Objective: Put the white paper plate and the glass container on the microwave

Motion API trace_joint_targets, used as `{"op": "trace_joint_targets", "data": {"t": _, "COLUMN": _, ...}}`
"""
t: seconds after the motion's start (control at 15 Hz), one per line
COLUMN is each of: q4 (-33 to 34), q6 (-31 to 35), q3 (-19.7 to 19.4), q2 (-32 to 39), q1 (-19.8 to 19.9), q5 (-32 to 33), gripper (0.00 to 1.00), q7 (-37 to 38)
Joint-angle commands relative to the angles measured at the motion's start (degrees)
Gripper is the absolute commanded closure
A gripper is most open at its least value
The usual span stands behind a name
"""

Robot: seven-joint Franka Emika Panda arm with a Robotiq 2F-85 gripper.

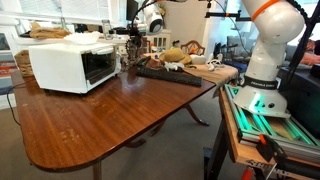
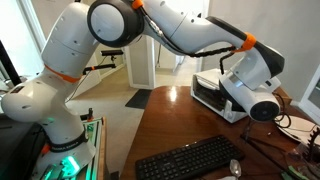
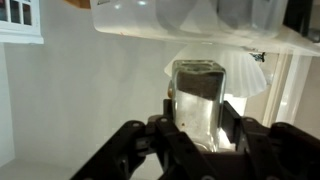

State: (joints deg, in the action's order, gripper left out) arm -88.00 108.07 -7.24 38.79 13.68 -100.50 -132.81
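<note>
The glass container is hanging just above the level of the microwave's top and would drop if I opened my gripper now, so my gripper should keep holding it and first move about 6 cm outward and about 2 cm down, then let go.
In the wrist view my gripper (image 3: 198, 108) is shut on the glass container (image 3: 197, 85), a clear upright jar with a dark top, one finger on each side of it. Behind the jar shows the fluted edge of the white paper plate (image 3: 248, 75). In an exterior view the gripper (image 1: 131, 55) hangs just beside the white microwave (image 1: 68, 65), at about the height of its top. The microwave (image 2: 212, 95) also shows past the arm's wrist in an exterior view.
A black keyboard (image 1: 165, 72) lies on the wooden table (image 1: 110, 120) beside the microwave, with clutter behind it. The keyboard (image 2: 190, 160) sits near the table edge. The white microwave's casing (image 3: 190, 22) fills the top of the wrist view.
</note>
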Motion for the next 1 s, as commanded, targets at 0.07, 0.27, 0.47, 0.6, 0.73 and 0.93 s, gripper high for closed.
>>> {"op": "trace_joint_targets", "data": {"t": 0.07, "q4": 8.53, "q6": -0.94, "q3": 0.39, "q2": 5.92, "q1": -0.09, "q5": 1.53, "gripper": 0.76, "q7": 6.81}}
{"op": "trace_joint_targets", "data": {"t": 0.27, "q4": 11.9, "q6": -1.08, "q3": 1.16, "q2": 8.34, "q1": 0.0, "q5": 1.47, "gripper": 0.76, "q7": 10.51}}
{"op": "trace_joint_targets", "data": {"t": 0.47, "q4": 15.2, "q6": -1.13, "q3": 1.78, "q2": 10.41, "q1": 0.0, "q5": 1.93, "gripper": 0.76, "q7": 13.23}}
{"op": "trace_joint_targets", "data": {"t": 0.6, "q4": 17.11, "q6": -1.11, "q3": 2.21, "q2": 11.67, "q1": 0.0, "q5": 2.2, "gripper": 0.76, "q7": 14.75}}
{"op": "trace_joint_targets", "data": {"t": 0.73, "q4": 19.0, "q6": -1.5, "q3": 2.71, "q2": 13.03, "q1": 0.31, "q5": 2.29, "gripper": 0.76, "q7": 16.35}}
{"op": "trace_joint_targets", "data": {"t": 0.93, "q4": 21.18, "q6": -1.47, "q3": 3.12, "q2": 14.66, "q1": 0.39, "q5": 2.67, "gripper": 0.76, "q7": 18.16}}
